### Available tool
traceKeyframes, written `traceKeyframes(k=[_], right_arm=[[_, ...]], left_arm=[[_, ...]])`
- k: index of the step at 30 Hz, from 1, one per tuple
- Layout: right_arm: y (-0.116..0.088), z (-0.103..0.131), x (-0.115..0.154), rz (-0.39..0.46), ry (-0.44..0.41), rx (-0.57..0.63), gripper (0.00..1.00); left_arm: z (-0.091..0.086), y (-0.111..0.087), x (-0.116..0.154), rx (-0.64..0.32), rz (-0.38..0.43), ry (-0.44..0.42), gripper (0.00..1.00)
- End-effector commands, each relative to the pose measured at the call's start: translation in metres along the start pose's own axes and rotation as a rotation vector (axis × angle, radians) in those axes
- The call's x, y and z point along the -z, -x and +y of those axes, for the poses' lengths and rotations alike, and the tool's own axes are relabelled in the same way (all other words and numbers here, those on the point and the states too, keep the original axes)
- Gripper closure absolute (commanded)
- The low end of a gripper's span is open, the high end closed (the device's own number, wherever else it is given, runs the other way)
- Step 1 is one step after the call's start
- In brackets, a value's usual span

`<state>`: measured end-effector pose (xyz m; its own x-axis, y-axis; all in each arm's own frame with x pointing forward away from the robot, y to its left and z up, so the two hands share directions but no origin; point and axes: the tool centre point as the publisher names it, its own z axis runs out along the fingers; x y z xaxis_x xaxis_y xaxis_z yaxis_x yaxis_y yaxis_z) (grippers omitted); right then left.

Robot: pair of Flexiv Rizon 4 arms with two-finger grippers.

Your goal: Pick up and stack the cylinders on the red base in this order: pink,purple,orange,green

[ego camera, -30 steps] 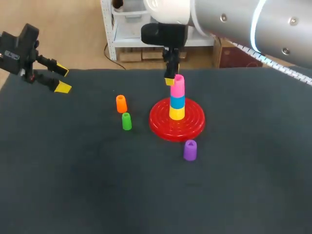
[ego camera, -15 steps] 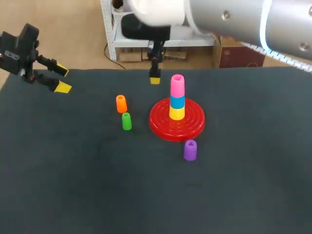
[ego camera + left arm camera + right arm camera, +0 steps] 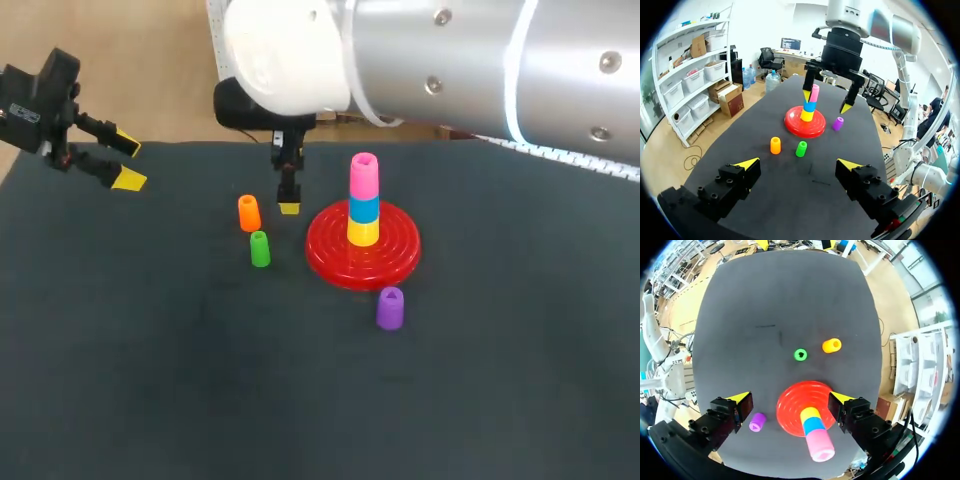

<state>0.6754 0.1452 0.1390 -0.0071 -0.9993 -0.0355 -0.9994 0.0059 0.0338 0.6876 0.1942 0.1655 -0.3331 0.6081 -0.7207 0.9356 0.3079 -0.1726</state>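
Note:
The purple cylinder should go on the pink cylinder (image 3: 364, 176), so my right gripper should next grab it by its holed top end (image 3: 391, 297).
The red base (image 3: 330, 258) holds a stack of yellow, blue and pink cylinders, with the pink cylinder (image 3: 364, 176) on top. On the dark table to its left stand the orange cylinder (image 3: 249, 213) and the green cylinder (image 3: 260, 249); the purple cylinder (image 3: 389, 308) stands in front of the base. My right gripper (image 3: 789, 398) hangs open and empty above the table, with the base (image 3: 795, 407) below and between its fingers. In the head view only one of its fingertips (image 3: 290, 207) shows, just right of the orange cylinder. My left gripper (image 3: 122, 165) is open and empty over the back left corner.
My right arm's thick body (image 3: 450, 60) spans the back of the head view and hides the table's far edge there. The left wrist view shows the right gripper (image 3: 827, 101) spread wide around the stack's line of sight.
The right gripper has opened wider, left the pink cylinder on the stack, and moved left toward the orange cylinder. The left arm has kept still.

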Motion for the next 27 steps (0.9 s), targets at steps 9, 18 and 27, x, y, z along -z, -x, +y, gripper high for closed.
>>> traceKeyframes(k=[9, 18, 27], right_arm=[[-0.041, 0.097, -0.007, 0.018, -0.115, 0.023, 0.00], [-0.106, 0.121, -0.048, 0.024, -0.069, -0.201, 0.00], [-0.128, 0.114, -0.068, 0.038, -0.068, -0.294, 0.00]], left_arm=[[0.000, -0.001, -0.001, -0.001, -0.001, 0.001, 0.00], [0.000, -0.001, -0.001, -0.001, -0.001, 0.001, 0.00], [0.000, -0.001, -0.001, -0.001, -0.001, 0.001, 0.00]])
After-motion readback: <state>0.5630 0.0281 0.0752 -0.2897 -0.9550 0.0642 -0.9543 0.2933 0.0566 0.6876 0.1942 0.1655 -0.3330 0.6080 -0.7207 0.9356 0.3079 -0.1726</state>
